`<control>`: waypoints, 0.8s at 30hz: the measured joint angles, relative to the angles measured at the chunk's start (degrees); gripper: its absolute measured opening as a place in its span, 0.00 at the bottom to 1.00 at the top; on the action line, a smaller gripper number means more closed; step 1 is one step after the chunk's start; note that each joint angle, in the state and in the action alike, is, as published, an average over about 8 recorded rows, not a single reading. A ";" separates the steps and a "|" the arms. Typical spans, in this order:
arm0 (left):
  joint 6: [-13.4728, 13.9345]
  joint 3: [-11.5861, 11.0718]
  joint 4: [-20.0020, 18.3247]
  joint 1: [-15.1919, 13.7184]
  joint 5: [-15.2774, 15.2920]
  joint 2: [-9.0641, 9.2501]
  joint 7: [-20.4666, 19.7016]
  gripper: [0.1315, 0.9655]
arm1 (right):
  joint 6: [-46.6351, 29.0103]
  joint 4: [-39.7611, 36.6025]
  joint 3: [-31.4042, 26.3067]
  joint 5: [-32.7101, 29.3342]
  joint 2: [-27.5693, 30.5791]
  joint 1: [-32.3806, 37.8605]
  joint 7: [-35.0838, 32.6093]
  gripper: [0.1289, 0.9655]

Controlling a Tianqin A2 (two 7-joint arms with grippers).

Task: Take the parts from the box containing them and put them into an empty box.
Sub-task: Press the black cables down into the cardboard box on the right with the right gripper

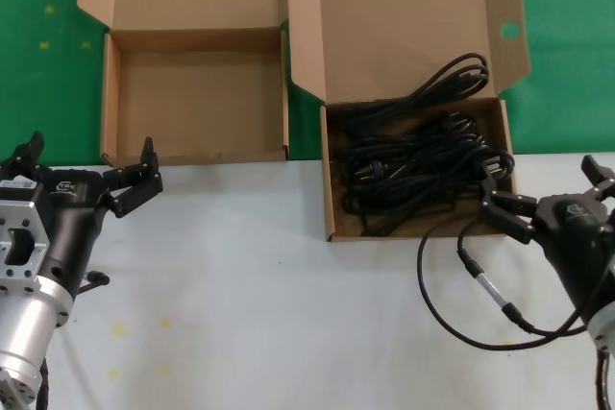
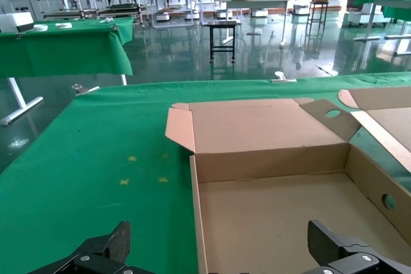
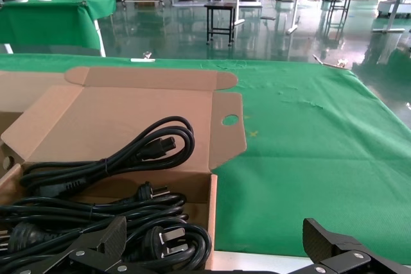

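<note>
My right gripper is to press the black cords down into their box next, because one bundle's looped end sticks up over the back edge of the cord box.
Black power cords lie in loose bundles in the cardboard box on the right, whose lid has ear flaps with a punched hole. The cords also show in the right wrist view, with a plug near the box's corner. The empty box stands to its left with its lid open. Its bare floor shows in the left wrist view. My left gripper is open and empty at the empty box's near left corner. My right gripper is open and empty at the full box's near right corner.
The empty box sits on green cloth, the full box only partly on it, at the back edge of the white table. My own black cable with a silver connector loops on the table beside the right arm. Other tables and a stool stand far behind.
</note>
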 joint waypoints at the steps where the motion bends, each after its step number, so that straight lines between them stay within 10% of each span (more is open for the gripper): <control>1: 0.00 0.00 0.00 0.00 0.00 0.00 0.00 1.00 | 0.00 0.00 0.00 0.00 0.00 0.00 0.00 1.00; 24: 0.00 0.00 0.00 0.00 0.00 0.00 0.00 0.95 | -0.85 1.67 -0.93 -0.40 2.10 -0.11 -0.29 1.00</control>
